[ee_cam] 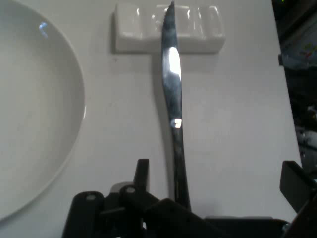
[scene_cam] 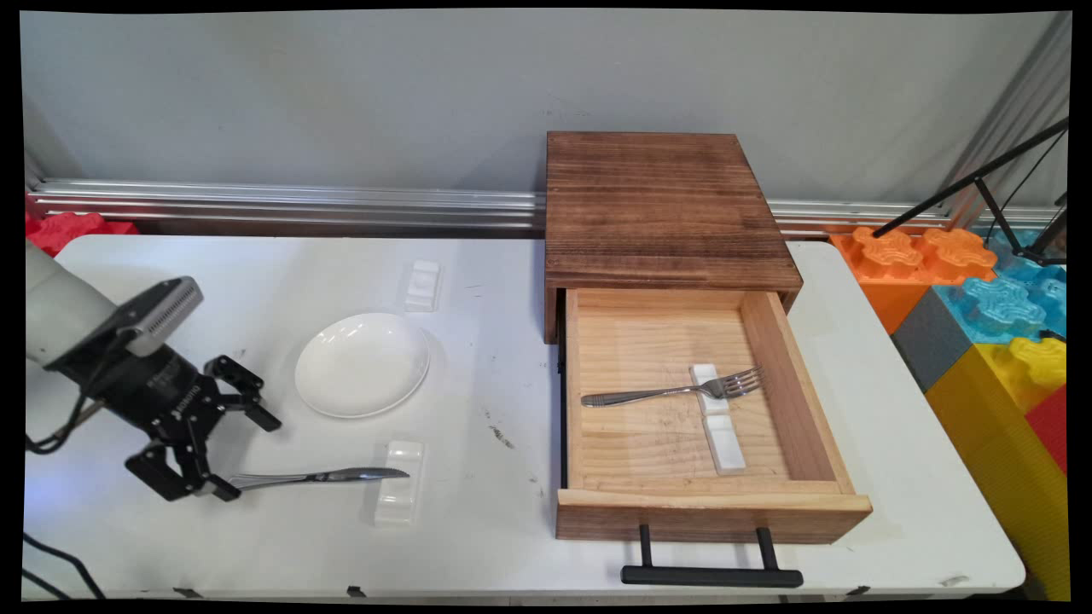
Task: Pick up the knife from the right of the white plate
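Note:
The steel table knife should go into the open drawer beside the fork. My gripper will grip the knife by its handle next to move it there.
A silver table knife lies on the white table, its blade tip propped on a small white cutlery rest. My black gripper sits low at the knife's handle end and is open, jaws spread wide. In the hand view the knife runs straight up from between my fingers to the rest. The handle passes close to one finger, while the other finger stands far off. Nothing is gripped.
A white plate lies just beyond the knife, also seen as the plate beside it. A second white rest sits farther back. A wooden drawer box has its drawer pulled open, holding a fork on another rest.

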Controlling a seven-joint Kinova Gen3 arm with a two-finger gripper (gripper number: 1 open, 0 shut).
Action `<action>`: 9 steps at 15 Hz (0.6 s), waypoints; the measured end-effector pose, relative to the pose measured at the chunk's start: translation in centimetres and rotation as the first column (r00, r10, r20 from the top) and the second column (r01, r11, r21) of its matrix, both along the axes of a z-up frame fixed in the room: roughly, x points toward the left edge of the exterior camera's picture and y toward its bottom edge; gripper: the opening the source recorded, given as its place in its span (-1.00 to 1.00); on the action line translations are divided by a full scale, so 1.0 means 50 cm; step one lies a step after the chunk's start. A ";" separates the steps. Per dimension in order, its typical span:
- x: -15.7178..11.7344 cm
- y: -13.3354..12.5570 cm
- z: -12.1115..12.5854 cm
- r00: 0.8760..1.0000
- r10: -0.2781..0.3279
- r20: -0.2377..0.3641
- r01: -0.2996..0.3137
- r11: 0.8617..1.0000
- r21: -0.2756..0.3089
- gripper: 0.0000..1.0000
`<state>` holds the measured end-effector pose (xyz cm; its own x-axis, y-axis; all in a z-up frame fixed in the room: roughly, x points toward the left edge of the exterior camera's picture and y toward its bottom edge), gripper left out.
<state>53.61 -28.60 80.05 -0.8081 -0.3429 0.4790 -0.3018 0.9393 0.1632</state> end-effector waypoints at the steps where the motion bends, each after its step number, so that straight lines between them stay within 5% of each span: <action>1: -0.006 0.001 -0.010 1.000 -0.002 -0.011 0.002 1.000 -0.002 1.00; 9: -0.030 -0.005 -0.076 0.999 -0.003 -0.050 0.002 1.000 -0.030 1.00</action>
